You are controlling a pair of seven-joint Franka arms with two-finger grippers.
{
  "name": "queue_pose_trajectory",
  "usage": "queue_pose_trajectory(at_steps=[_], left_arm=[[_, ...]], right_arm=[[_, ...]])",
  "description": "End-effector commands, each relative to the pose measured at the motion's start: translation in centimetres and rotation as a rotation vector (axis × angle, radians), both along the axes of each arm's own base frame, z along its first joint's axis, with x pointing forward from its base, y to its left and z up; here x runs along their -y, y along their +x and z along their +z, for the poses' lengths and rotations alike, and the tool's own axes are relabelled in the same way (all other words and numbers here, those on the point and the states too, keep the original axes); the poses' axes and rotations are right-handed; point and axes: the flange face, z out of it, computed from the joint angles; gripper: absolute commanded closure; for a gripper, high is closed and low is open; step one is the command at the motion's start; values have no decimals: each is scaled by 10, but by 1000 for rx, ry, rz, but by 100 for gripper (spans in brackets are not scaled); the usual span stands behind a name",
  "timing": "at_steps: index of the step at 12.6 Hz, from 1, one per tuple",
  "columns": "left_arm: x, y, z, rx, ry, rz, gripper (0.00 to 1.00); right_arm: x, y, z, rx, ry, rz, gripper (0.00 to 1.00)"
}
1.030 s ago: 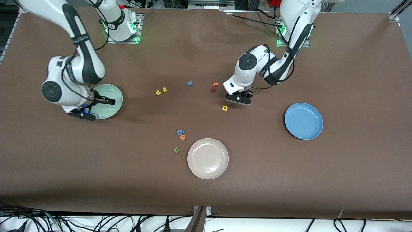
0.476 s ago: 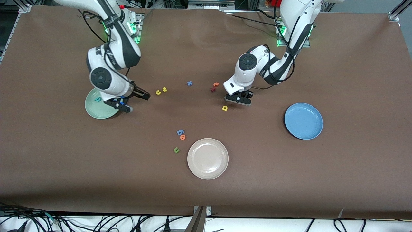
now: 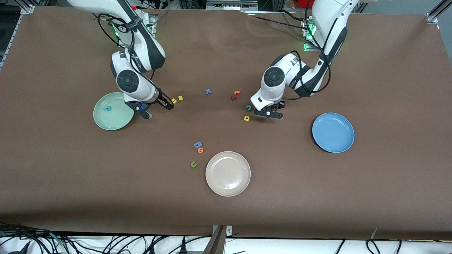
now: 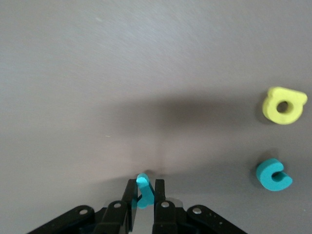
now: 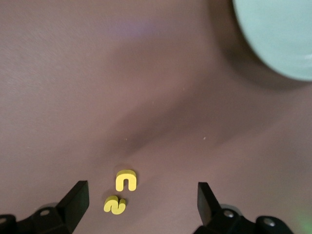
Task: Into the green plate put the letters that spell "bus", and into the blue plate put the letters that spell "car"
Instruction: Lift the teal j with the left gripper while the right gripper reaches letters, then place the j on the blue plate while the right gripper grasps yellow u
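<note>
The right gripper grabs the yellow u across its two arms next, to spell "bus" in the green plate [image 3: 116, 120] [image 5: 278, 34].
My left gripper [image 3: 269, 113] [image 4: 145, 185] is shut on the thin teal r [image 4: 145, 190], just above the table. The teal c [image 3: 248, 107] [image 4: 273, 175] and yellow a [image 3: 246, 118] [image 4: 284, 105] lie on the table beside it. The blue plate [image 3: 333, 132] holds nothing. My right gripper [image 3: 168, 104] [image 5: 141, 197] is open over the yellow u [image 3: 173, 101] [image 5: 126, 180] and yellow s [image 3: 180, 98] [image 5: 115, 205], which lie between its fingers. The green plate [image 3: 116, 120] [image 5: 278, 34] holds the teal b [image 3: 107, 108].
A blue x [image 3: 208, 91] and an orange and red pair [image 3: 235, 94] lie mid-table. Nearer the camera are a blue 6-shaped piece [image 3: 197, 144], an orange o [image 3: 200, 150], a green u [image 3: 193, 164] and a beige plate [image 3: 228, 173].
My right arm swung from over the green plate to the yellow u and s; the teal b now shows in the plate. My left gripper closed on the r and shifted, uncovering the teal c.
</note>
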Motion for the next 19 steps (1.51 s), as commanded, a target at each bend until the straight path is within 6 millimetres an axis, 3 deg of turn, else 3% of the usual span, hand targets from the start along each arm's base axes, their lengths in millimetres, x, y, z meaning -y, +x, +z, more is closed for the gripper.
queue_pose_trajectory(at_steps=[1,3,5,8,12,14,19], left_arm=[[-10,40,38,-111,-52,-30,100],[-48,74,57,-155,-72,-52,100],[-87,97,63,-158,-99,-73,100],[-155,122,66,-157,-128,-101,100],[-231,140,69,-140,-108,-64,100],[-254,142,69,-144,-106,-24,100],[-283,140,59,-169,-55,-9,100]], right_arm=[[-14,-9,-14,8,11,-48,2],[-16,-17,-25,28,18,-70,5],[-13,-24,-31,39,22,-72,5],[-11,-29,-37,67,35,-76,5],[-9,-37,-47,101,51,-86,5],[-9,-39,-50,98,51,-85,7],[-18,-44,-63,99,69,-76,14]])
